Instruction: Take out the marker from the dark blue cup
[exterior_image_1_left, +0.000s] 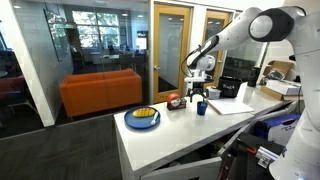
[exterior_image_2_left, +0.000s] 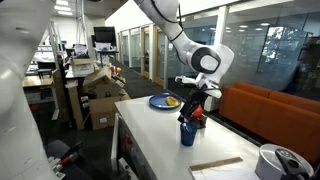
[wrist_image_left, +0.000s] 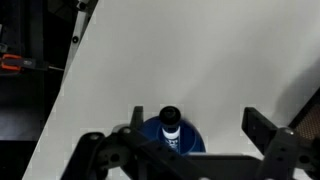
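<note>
It is time for my gripper to close on the upright marker's black cap (exterior_image_1_left: 204, 98) (wrist_image_left: 170, 117): the cap is between my fingers, above the cup's rim.
The dark blue cup (wrist_image_left: 192, 141) stands on the white table, and the marker (wrist_image_left: 171, 119) stands upright in it, with a black cap and a white band. My gripper (wrist_image_left: 198, 122) is open just above the cup. Its fingers are on either side of the marker, which is nearer to one finger and touches neither. In both exterior views the gripper (exterior_image_1_left: 198, 93) (exterior_image_2_left: 192, 107) hangs right over the cup (exterior_image_1_left: 201, 108) (exterior_image_2_left: 188, 134).
A wide blue plate (exterior_image_1_left: 142, 119) (exterior_image_2_left: 163, 101) with yellow contents lies farther along the table. A tape dispenser with an orange-red roll sits close to the cup. Paper (exterior_image_1_left: 232, 103) and a white round container (exterior_image_2_left: 277, 162) are at the table's end. An orange sofa (exterior_image_1_left: 100, 92) stands behind.
</note>
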